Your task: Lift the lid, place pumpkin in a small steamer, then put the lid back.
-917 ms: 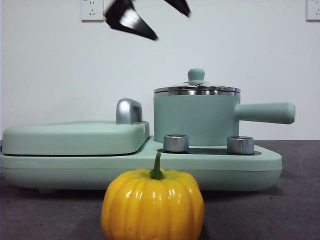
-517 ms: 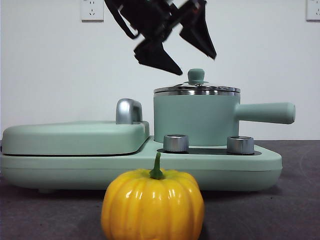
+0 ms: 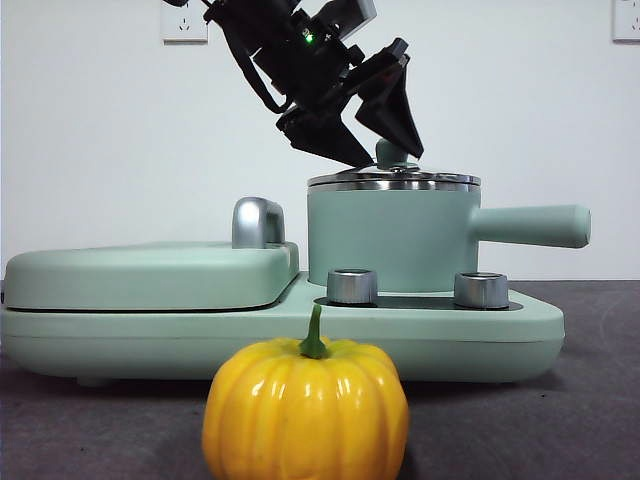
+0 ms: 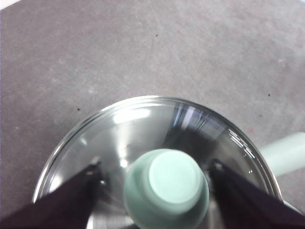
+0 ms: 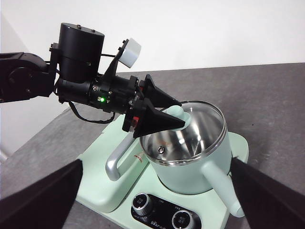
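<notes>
The glass lid has to come off the small steamer (image 3: 390,240) for the pumpkin, so the left gripper should next grab the lid by its mint knob (image 3: 391,152).
The pumpkin (image 3: 305,410), glossy yellow-orange with a green stem, sits on the table in front of the cooker. Behind it stands the small steamer (image 3: 390,240), mint green, with its straight handle (image 3: 530,225) pointing right. The glass lid (image 3: 395,179) rests on it. My left gripper (image 3: 390,158) is open, one jaw on each side of the lid's mint knob (image 4: 167,191) without closing on it; the right wrist view shows the same left gripper (image 5: 182,114) over the lid (image 5: 190,133). My right gripper (image 5: 156,162) waits high above the cooker, open and holding nothing.
The steamer stands on a mint-green cooker base (image 3: 300,340) with two steel dials (image 3: 352,285) (image 3: 481,289). On the base's left half lies a flat griddle cover (image 3: 150,275) with a chrome handle (image 3: 257,222). Grey table surrounds it.
The left gripper has come down from the picture's top edge to the lid's knob, its jaws now flanking it. Pumpkin, steamer and lid have not moved.
</notes>
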`<state>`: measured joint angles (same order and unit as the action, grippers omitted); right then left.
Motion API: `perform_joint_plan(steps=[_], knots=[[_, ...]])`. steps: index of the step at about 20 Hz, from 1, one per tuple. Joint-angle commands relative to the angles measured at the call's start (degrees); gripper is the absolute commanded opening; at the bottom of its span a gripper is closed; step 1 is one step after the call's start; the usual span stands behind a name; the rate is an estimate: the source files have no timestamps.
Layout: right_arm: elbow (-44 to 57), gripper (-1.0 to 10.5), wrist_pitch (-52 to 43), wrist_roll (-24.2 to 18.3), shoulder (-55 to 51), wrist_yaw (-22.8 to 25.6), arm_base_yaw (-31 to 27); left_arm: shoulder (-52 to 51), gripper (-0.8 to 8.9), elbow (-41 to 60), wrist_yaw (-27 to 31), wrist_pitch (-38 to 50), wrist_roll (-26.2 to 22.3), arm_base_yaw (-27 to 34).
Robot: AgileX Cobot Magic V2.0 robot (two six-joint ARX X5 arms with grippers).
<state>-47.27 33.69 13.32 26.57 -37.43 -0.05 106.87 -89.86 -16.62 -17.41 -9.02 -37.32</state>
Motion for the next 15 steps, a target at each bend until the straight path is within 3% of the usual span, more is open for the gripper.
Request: perform_joint_plan(steps=[1,9,15], knots=[[-0.85,4.9,-0.37,0.11,0.28,-0.04,-0.02,1.07,3.01,-1.75,0.13,0.59,-0.98,-0.63],[-0.85,4.9,-0.33,1.36,0.28,-0.04,-0.02,1.07,0.93,-1.75,0.13,0.2,-2.54,-1.49],[-0.85,4.9,-0.28,2.95,0.28,-0.52,-0.02,0.61,0.57,-2.21,0.13,0.11,-1.7,-1.29]])
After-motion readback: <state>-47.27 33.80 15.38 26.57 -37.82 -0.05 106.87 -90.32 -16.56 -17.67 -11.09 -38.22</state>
